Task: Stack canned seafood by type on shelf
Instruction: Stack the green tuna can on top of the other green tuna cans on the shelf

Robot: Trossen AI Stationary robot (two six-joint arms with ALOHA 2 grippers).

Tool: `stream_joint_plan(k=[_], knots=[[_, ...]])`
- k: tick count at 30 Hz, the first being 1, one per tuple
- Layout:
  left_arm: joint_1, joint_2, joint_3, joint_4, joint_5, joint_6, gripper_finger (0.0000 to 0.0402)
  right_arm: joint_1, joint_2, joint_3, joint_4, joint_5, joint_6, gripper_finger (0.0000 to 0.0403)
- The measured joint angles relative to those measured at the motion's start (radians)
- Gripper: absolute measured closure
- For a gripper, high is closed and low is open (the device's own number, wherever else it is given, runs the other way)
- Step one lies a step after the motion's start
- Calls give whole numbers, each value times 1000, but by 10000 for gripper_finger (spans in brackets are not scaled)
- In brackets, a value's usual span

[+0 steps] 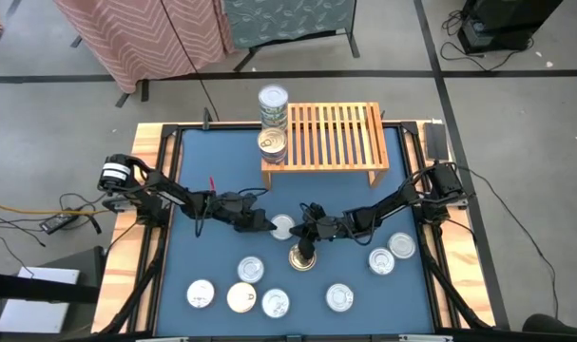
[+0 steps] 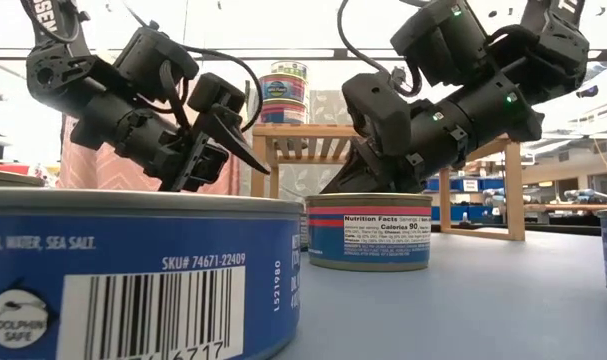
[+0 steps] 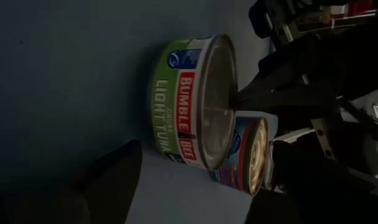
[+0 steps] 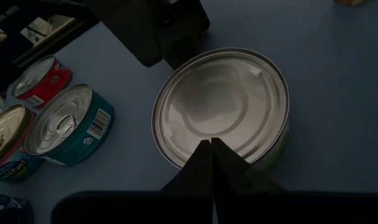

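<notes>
The left gripper's fingers stop short of the Bumble Bee tin's near edge [image 3: 185, 158] and would miss the tin, so the gripper should move about 5 cm outward, toward the tin, before it closes.
A silver-topped tin with a green Bumble Bee label [image 1: 282, 226] [image 3: 189, 99] [image 4: 223, 106] stands on its base on the blue table, mid-table. My right gripper [image 1: 297, 229] [image 4: 211, 144] is shut, with its tips on the tin's lid. My left gripper [image 1: 262, 222] [image 2: 233, 125] is open just to the tin's left, its fingers [image 3: 108, 180] short of the tin. A gold-topped tin [image 1: 302, 257] [image 3: 251, 155] sits just nearer. The light-wood shelf [image 1: 331, 133] at the far edge carries two stacks of tins [image 1: 273, 103] at its left end. My right gripper has its shut fingertips [image 3: 233, 99] on the tin's silver lid [image 4: 204, 127], close to the rim on the right side. The fingers slant down from the table's right. The tin stays flat on the table.
More tins stand along the near part of the table: three [image 1: 201, 293] [image 1: 240, 297] [image 1: 275, 302] in a row, one [image 1: 250, 269] behind them, and others to the right [image 1: 339, 297] [image 1: 381, 260] [image 1: 402, 245]. A blue tin [image 2: 133, 280] fills the low view's foreground.
</notes>
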Motion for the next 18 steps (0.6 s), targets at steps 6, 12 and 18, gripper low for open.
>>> stream_joint_plan(k=[6,12,18], knots=[[0,22,47,-63,-18,-2,39,-11,0,-10,23,-16,-23,403],[0,27,94,-138,-65,2,39,-21,0,-10,28,-23,-37,403],[1,98,156,-135,-66,-10,39,-21,1,-10,28,-14,-50,403]])
